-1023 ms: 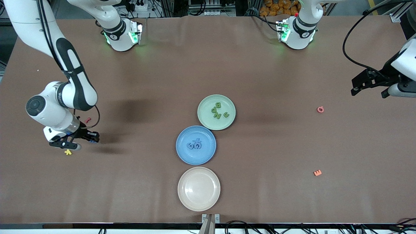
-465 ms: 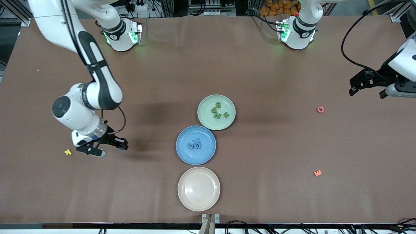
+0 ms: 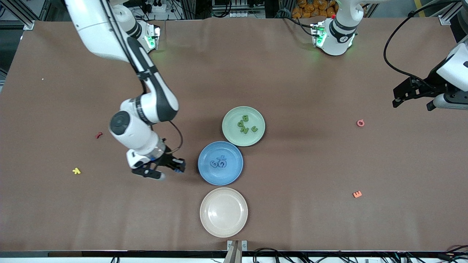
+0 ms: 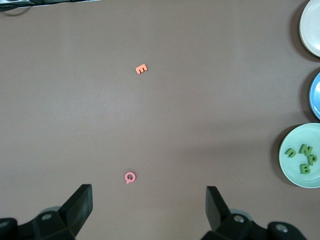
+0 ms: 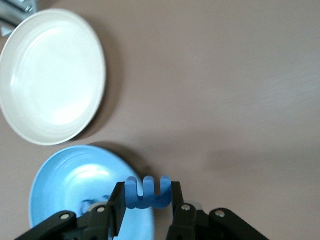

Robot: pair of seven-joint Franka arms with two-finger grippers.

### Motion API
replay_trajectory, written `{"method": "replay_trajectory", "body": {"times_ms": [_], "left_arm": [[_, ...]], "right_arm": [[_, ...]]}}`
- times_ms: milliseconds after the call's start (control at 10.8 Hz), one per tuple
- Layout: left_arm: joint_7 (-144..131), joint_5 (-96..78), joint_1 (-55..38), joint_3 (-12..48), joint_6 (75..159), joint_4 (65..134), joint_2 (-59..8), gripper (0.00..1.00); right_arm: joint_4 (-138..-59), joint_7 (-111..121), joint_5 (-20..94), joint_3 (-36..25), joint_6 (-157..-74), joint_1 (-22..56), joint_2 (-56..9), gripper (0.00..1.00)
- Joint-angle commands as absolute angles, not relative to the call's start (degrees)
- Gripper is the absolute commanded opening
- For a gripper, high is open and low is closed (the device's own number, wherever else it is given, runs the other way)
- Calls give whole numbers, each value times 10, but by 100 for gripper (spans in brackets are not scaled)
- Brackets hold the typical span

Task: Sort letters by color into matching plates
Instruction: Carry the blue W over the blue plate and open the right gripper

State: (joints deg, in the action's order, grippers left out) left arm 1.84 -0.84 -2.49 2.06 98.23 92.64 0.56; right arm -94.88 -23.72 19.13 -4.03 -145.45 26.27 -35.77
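The blue letter is still short of the blue plate and would miss if my right gripper opened now, so the letter moves toward the plate first.
My right gripper (image 3: 175, 168) is shut on a blue letter (image 5: 147, 193) and holds it over the bare table, just beside the blue plate (image 3: 204, 173) toward the right arm's end. The blue plate, also in the right wrist view (image 5: 60, 175), holds several blue letters (image 3: 219, 162). The pale green plate (image 3: 231, 136) holds several green letters (image 3: 245, 125). The cream plate (image 3: 223, 212) holds nothing. My left gripper (image 3: 415, 98) is open, high over the left arm's end of the table, where it waits; its own view shows the jaws (image 4: 149, 212) wide apart.
Loose letters lie on the table: pink (image 3: 360, 123) and orange (image 3: 357, 194) toward the left arm's end, red (image 3: 98, 135) and yellow (image 3: 76, 170) toward the right arm's end. The pink one (image 4: 130, 177) and orange one (image 4: 141, 69) also show in the left wrist view.
My right gripper has carried the blue letter from near the yellow letter across the table to beside the blue plate. The left arm has barely moved.
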Motion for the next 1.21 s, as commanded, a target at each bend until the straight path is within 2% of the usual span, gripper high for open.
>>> {"method": "replay_trajectory", "body": {"times_ms": [0,279,372,465,837,1116], "left_arm": [[24,-24,-20,18,975,916,2,100],[23,-25,-18,15,976,910,2,100],[23,-23,-18,15,976,909,2,100],[24,-19,-17,14,976,909,2,100],[22,-23,-15,13,976,909,2,100],[20,-23,-16,14,976,909,2,100]], "right_arm": [[-878,-272,201,-41,-1455,311,-421,22],[-865,-278,200,-18,-1456,323,-438,23],[-865,-276,199,-15,-1455,323,-439,39],[-865,-272,195,-15,-1455,324,-438,99],[-865,-220,184,-25,-1449,315,-427,100],[-867,-170,184,-66,-1416,299,-415,100]]}}
